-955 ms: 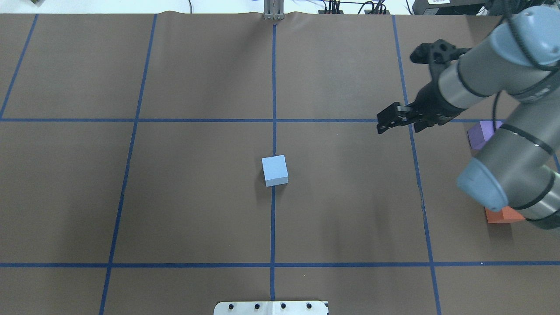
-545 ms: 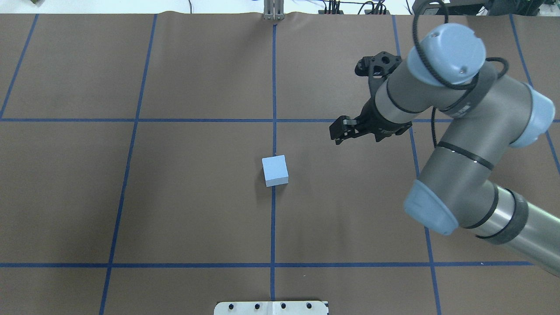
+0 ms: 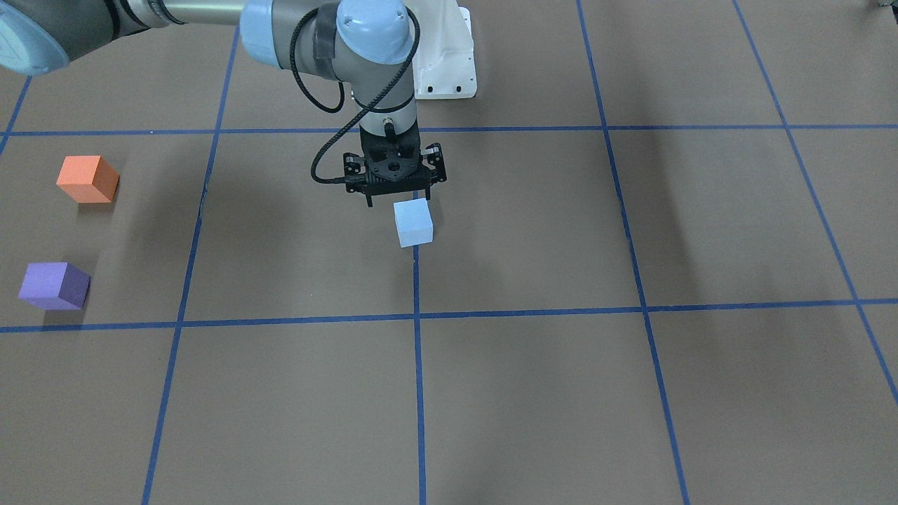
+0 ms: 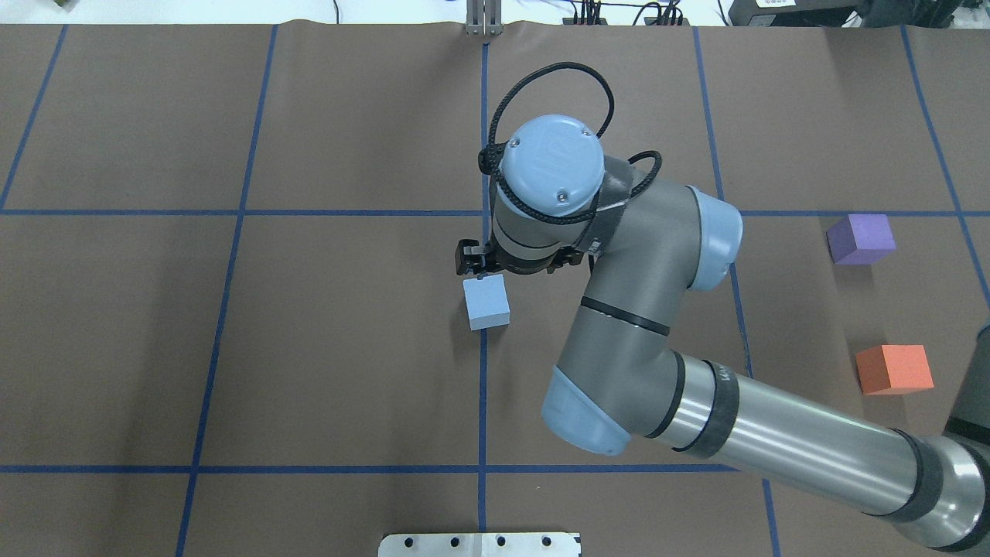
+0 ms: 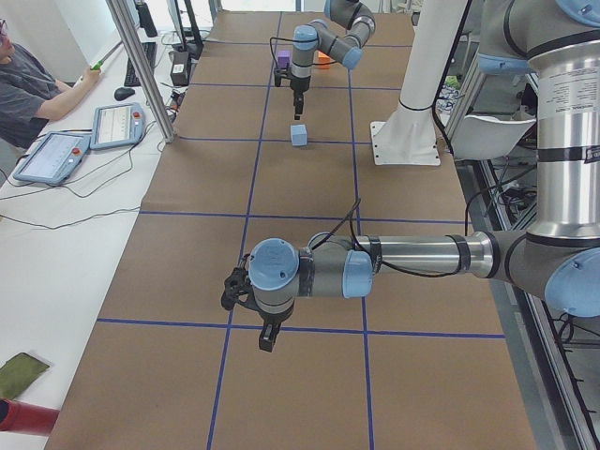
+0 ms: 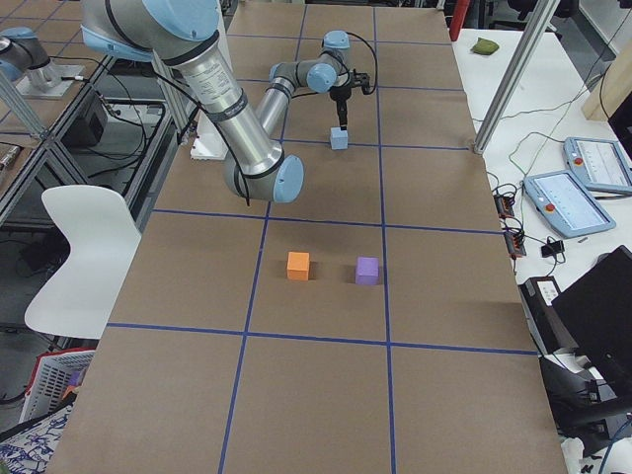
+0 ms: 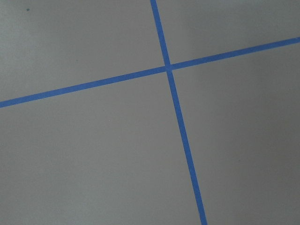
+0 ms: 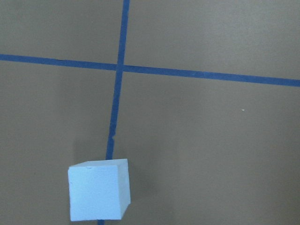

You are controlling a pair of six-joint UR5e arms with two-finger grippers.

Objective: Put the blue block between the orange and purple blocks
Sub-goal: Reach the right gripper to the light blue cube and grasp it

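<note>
The light blue block (image 4: 486, 302) needs to be set between the orange and purple blocks, so the robot's right gripper should grab it by its opposite sides next.
The light blue block (image 4: 486, 302) sits on the centre line of the table; it also shows in the front view (image 3: 412, 221) and low left in the right wrist view (image 8: 98, 190). My right gripper (image 3: 397, 198) hangs open just above the block, slightly toward the robot's side in the front view, and does not touch it. In the overhead view the wrist hides most of the gripper. The purple block (image 4: 860, 239) and the orange block (image 4: 893, 369) sit apart at the table's right side. My left gripper (image 5: 266, 339) shows only in the left side view, so I cannot tell its state.
The brown table cover (image 4: 348, 371) carries a grid of blue tape lines. The right arm (image 4: 657, 371) stretches from the lower right across the table. The robot's white base plate (image 3: 442, 63) is at the top of the front view. The left wrist view shows only bare cover and tape.
My right arm has swung from the table's right side to the centre, bringing the gripper over the blue block. The purple and orange blocks are now uncovered. The blue block has not moved.
</note>
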